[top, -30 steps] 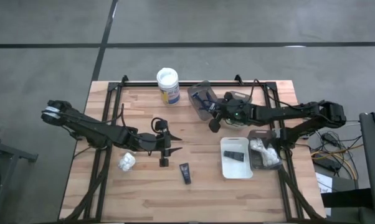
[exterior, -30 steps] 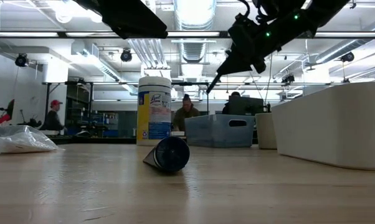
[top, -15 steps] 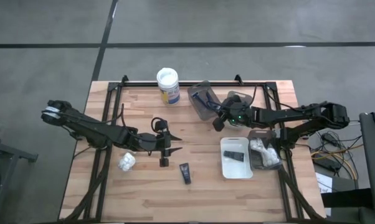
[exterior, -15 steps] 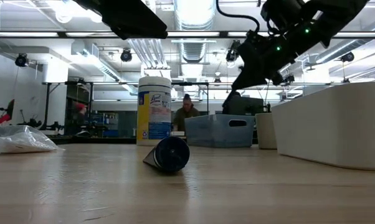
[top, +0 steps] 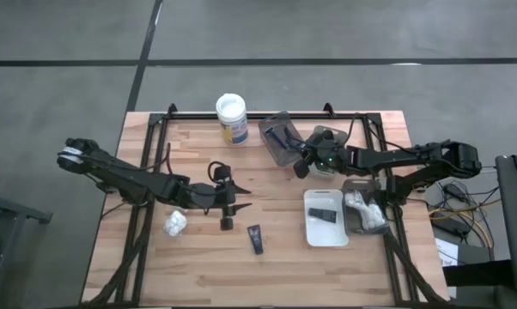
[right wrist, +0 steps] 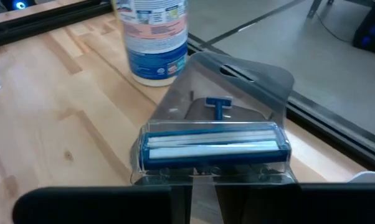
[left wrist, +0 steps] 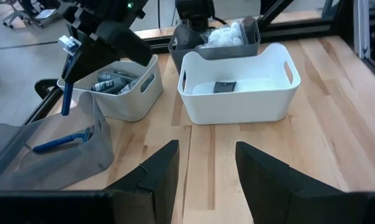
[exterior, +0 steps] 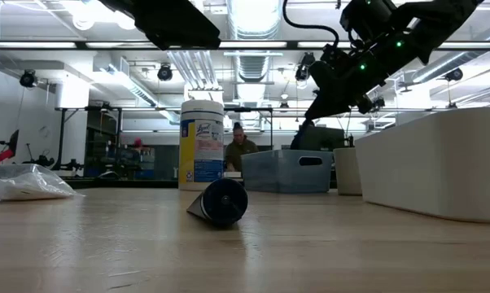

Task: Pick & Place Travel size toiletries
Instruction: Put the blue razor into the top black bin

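Observation:
The blue razor hangs above the grey tray's near edge and would fall short if released now, so my right gripper must move it farther in first.
My right gripper hangs above the table beside a clear bin of blue razors, shut on one blue razor. My left gripper stands open and empty over the table's middle. A black tube lies on its side on the wood, and a white lumpy packet lies farther left. A white tray holds another black tube. The grey tray holds white packets. A second white tray holds dark grey bottles. My right gripper pinches the razor between its two fingers close behind the head. The capped head lies crosswise just beyond the fingertips. The blue handle hangs down below the fingers, clear of the table. The fingers slant down toward the table's left.
A white-lidded tub with a blue-yellow label stands at the far edge, left of the bin. Another blue razor lies inside the bin. Open wood lies near the front edge. People show in the room beyond the table.
My right gripper, still shut on the razor, has drawn back a little toward the table's right edge, sunk slightly and rolled, mostly in the first half second. The razor has stayed clear of the table.

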Controlling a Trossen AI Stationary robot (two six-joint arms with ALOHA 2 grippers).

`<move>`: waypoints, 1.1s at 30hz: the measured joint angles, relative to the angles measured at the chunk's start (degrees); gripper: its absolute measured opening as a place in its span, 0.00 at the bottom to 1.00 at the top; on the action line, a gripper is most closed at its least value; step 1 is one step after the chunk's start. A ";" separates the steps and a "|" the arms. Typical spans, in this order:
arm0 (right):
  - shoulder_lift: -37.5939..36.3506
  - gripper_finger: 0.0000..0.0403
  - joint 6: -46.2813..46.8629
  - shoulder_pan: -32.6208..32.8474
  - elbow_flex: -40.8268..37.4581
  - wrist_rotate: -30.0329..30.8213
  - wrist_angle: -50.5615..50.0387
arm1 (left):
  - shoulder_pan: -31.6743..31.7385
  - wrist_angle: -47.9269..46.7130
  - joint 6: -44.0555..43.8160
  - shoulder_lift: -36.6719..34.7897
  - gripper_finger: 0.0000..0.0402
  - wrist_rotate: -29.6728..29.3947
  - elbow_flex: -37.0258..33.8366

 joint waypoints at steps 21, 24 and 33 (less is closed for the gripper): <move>5.74 0.10 2.70 -7.11 0.27 -0.69 7.95 | -0.28 -1.09 2.66 4.86 0.41 1.53 -0.02; 9.07 0.10 2.71 -7.37 0.24 -0.79 11.96 | -0.26 -1.10 6.02 5.58 0.41 1.51 -0.02; 17.06 0.18 1.79 -7.72 3.70 -3.49 14.48 | -0.15 -0.72 10.29 5.99 0.41 1.51 -0.02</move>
